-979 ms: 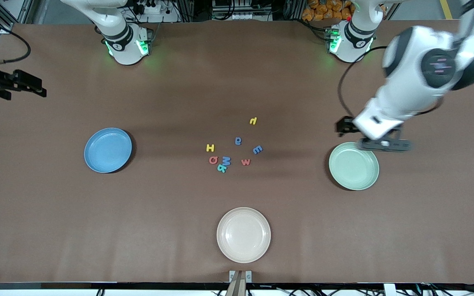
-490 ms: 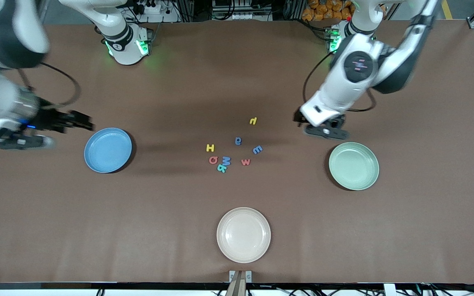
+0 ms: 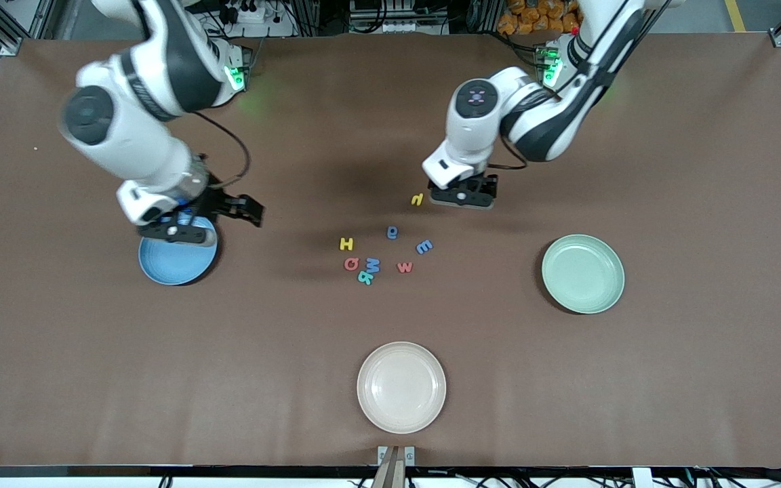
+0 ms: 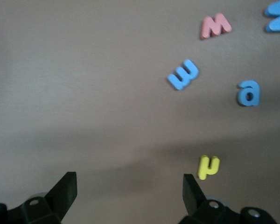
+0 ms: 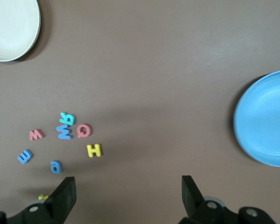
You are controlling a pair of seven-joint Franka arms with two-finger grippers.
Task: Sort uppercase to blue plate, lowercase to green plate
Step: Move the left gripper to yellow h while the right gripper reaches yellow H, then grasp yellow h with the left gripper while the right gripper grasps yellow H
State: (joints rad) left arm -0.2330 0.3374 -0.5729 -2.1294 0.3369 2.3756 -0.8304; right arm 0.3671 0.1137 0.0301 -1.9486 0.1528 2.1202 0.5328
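The robot's left gripper should next grab the yellow hooked letter [image 3: 417, 199] by its upright strokes, to sort the lowercase onto the green plate [image 3: 583, 274].
The letters lie loose mid-table. Uppercase: yellow H [image 3: 346, 244], red Q [image 3: 351, 263], blue M [image 3: 373, 265] and a teal letter [image 3: 365, 276], bunched together. Lowercase: yellow hooked letter [image 3: 417, 199], rounded blue letter [image 3: 392, 232], blue E-like letter [image 3: 424, 247], red w [image 3: 405, 267]. My left gripper [image 3: 464, 196] hangs open just beside the yellow hooked letter [image 4: 208, 166], which sits outside one finger [image 4: 191, 186]. My right gripper [image 3: 173, 232] is open and empty over the blue plate's [image 3: 177, 264] farther rim. The green plate [image 3: 583, 274] sits empty toward the left arm's end.
A cream plate [image 3: 401, 387] sits empty near the front edge, nearer to the camera than the letters. Bare brown table lies between the letters and each coloured plate.
Both arms swung in toward the middle. The left gripper went from over the green plate to beside the yellow hooked letter. The right gripper came in from the table's end to the blue plate.
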